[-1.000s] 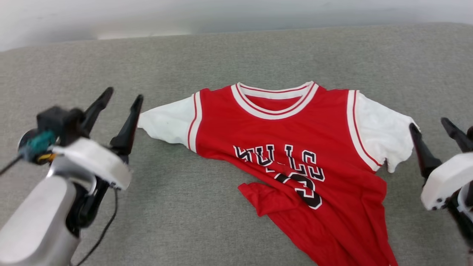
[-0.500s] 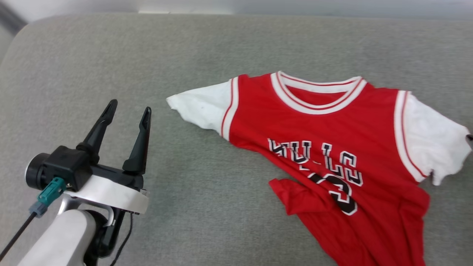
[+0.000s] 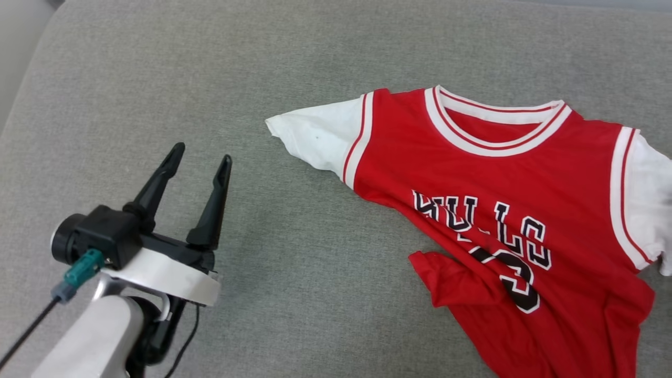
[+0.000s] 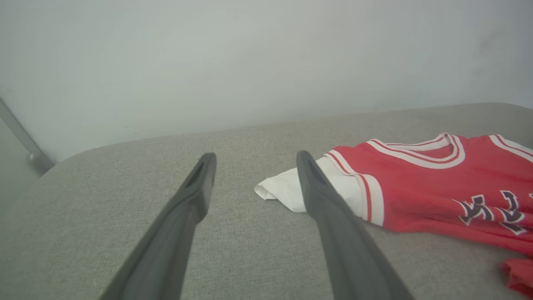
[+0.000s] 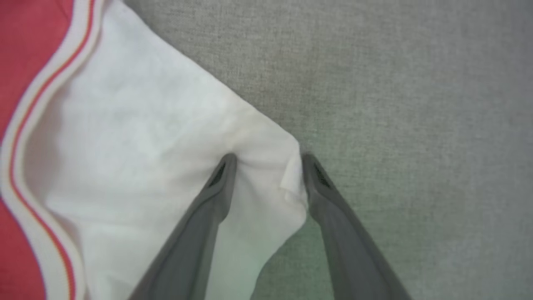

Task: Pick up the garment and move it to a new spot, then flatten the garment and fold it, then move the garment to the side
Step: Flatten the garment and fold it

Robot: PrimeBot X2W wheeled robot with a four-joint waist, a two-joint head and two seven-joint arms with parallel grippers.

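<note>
I will next grab the garment with my left gripper by the tip of its white sleeve point(image 3: 274, 126). A small fold stands up there while the red chest point(image 3: 504, 173) above the lettering lies nearly flat.
The garment point(image 3: 499, 173), a red jersey with white sleeves and black lettering, lies face up on the grey cushion, its lower hem crumpled and folded over. My left gripper point(image 3: 202, 153) hovers open and empty to the left of the garment's left sleeve point(image 3: 315, 136), clear of it. The left wrist view shows the same open gripper point(image 4: 255, 155), with the sleeve point(image 4: 287, 189) just behind the right finger. In the right wrist view my right gripper point(image 5: 268, 157) presses down on the other white sleeve point(image 5: 137, 137) at its outer edge. Its jaws stand apart with bunched fabric between the tips.
The grey cushion point(image 3: 262, 79) spreads wide to the left and front of the garment. Its rounded left edge point(image 3: 21, 105) drops off at the far left. A pale wall point(image 4: 250, 62) rises behind it. A cable point(image 3: 26, 331) trails from my left wrist.
The head camera has swung left, so the garment sits further right in the picture and my right gripper has left it. The left gripper stays open. The garment lies as before.
</note>
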